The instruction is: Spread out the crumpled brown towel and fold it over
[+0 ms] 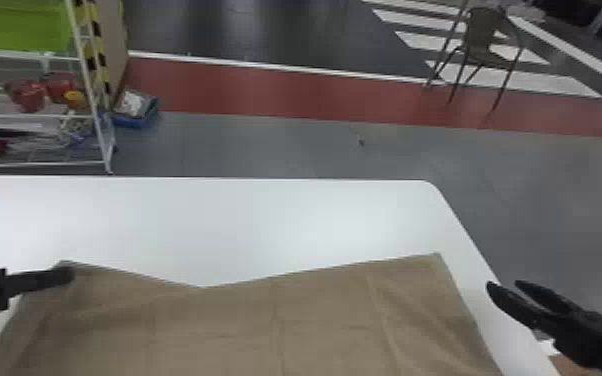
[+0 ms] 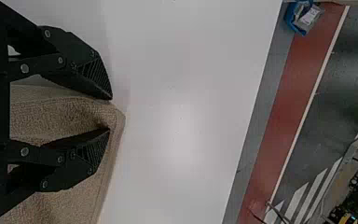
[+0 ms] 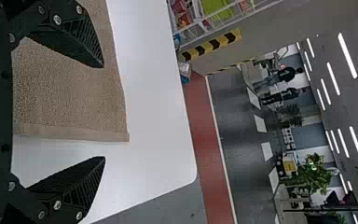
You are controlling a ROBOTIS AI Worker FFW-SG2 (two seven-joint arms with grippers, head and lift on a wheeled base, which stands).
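The left gripper needs to pick up the towel's corner (image 2: 117, 115) next, because a slightly raised fold (image 2: 98, 110) stands up near it while the rest of the towel lies spread flat.
The brown towel (image 1: 265, 330) lies spread on the white table, its far edge dipping in the middle between two raised corners. At its far left corner is my left gripper (image 1: 67, 275). In the left wrist view the left gripper (image 2: 111, 114) stands open, its fingers on either side of a slightly raised fold of the towel (image 2: 51, 112) near the corner. My right gripper (image 1: 502, 286) is off the towel's right side, by the table's right edge. The right wrist view has the right gripper (image 3: 104, 112) wide open, with the towel's corner (image 3: 116, 133) lying beyond the gap between its fingers.
The white table (image 1: 215, 220) has a rounded far right corner and its right edge runs beneath my right gripper. Past it stand a white rack (image 1: 30, 115) at the far left, a blue bin (image 1: 137, 112) on the floor and a chair (image 1: 485, 45) at the far right.
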